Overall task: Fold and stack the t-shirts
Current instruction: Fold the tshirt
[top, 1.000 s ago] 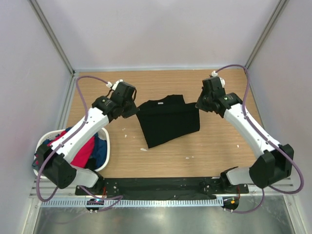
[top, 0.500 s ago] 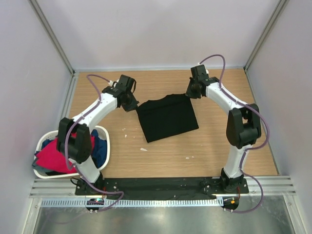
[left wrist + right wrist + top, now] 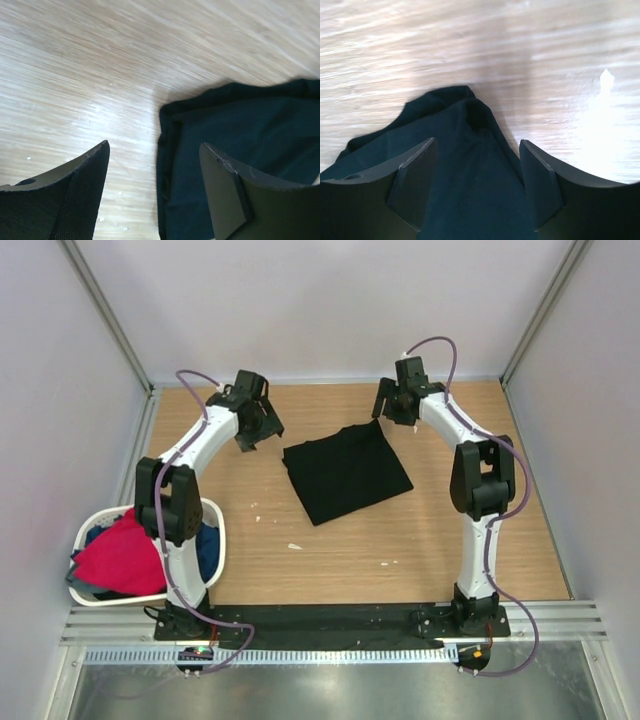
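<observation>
The left gripper will next close and press its fingertips onto the folded black t-shirt (image 3: 346, 472) near its far left corner to slide it straight, as it lies askew on the table.
A folded black t-shirt (image 3: 346, 472) lies flat in the middle of the wooden table. My left gripper (image 3: 262, 430) hovers open just off its far left corner, nothing between the fingers; in the left wrist view the shirt's edge (image 3: 240, 145) lies under the open left gripper (image 3: 155, 150). Open too, my right gripper (image 3: 388, 412) hangs over the far right corner; the right wrist view shows the black cloth (image 3: 455, 165) below the empty right gripper (image 3: 477, 145). Red and blue t-shirts (image 3: 125, 555) are heaped in the white basket (image 3: 218, 525).
The basket stands at the table's near left beside the left arm's base. Small white specks (image 3: 295, 546) dot the wood in front of the black shirt. Metal frame posts and grey walls close in the back and sides.
Both grippers have let go of the black shirt's far corners and opened, after drawing them toward the back. The shirt now lies flat as a smaller folded rectangle. Both arms reach farther back.
</observation>
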Available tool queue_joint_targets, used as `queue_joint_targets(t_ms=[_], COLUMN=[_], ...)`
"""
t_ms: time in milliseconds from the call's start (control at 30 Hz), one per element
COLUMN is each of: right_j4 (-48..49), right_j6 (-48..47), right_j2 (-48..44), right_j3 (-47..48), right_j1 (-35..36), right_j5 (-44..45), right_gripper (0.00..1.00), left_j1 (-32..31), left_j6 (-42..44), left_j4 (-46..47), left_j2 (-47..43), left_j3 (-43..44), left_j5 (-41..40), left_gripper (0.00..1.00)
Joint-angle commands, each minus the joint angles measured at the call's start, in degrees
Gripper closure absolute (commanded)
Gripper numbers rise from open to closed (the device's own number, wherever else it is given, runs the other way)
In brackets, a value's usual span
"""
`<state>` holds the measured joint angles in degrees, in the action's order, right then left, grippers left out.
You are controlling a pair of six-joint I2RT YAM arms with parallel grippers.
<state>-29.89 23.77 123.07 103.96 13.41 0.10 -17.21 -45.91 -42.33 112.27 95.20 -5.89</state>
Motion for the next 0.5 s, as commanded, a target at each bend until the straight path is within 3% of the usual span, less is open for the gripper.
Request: queue_joint_targets(t_ms=[0,100,133,200,233,267,300,367,467], right_j4=[1.4,1.5,1.7,3.1,4.4,5.0,5.7,6.9,7.5], right_j6=[-5.0,-4.4,-4.1,-3.8,-3.9,-4.3,-4.6,-4.6,-5.2], right_j2=[-7.4,-10.2,-10.9,-11.2,-11.2,-10.3,-9.8,-7.2,-2.8], right_j3=[3.3,1.4,0.6,-2.9,-3.9,-5.3,-5.9,-5.9,-3.7], right_j1=[0.3,0.4,0.8,1.5,2.0,2.6,2.8,3.0,3.0], right_j5=[-2.1,-8.3,-10.0,-11.8,-11.8,-12.1,-12.7,-12.1,-9.5], right_gripper=[0.27,0.34,0.44,0.55,0.69,0.74,0.82,0.85,0.85], left_j1=[-0.5,-2.6,-3.3,-5.1,-5.6,-5.9,-6.6,-7.1,-7.2], left_j6=[3.2,0.7,-1.5,-3.7,-4.9,-6.6,-7.6,-9.4,-11.0], left_j4=[-1.0,3.7,6.8,9.4,10.5,13.3,14.1,15.7,17.4], left_j2=[-8.9,-14.3,-15.2,-16.5,-16.2,-15.7,-14.0,-11.8,-6.9], left_j3=[0.4,-5.8,-7.1,-9.8,-11.4,-12.0,-12.1,-12.1,-11.8], left_j5=[1.8,4.2,5.2,5.5,5.5,8.3,8.6,8.4,7.6], left_gripper=[0.26,0.29,0.31,0.52,0.61,0.70,0.89,1.00,1.00])
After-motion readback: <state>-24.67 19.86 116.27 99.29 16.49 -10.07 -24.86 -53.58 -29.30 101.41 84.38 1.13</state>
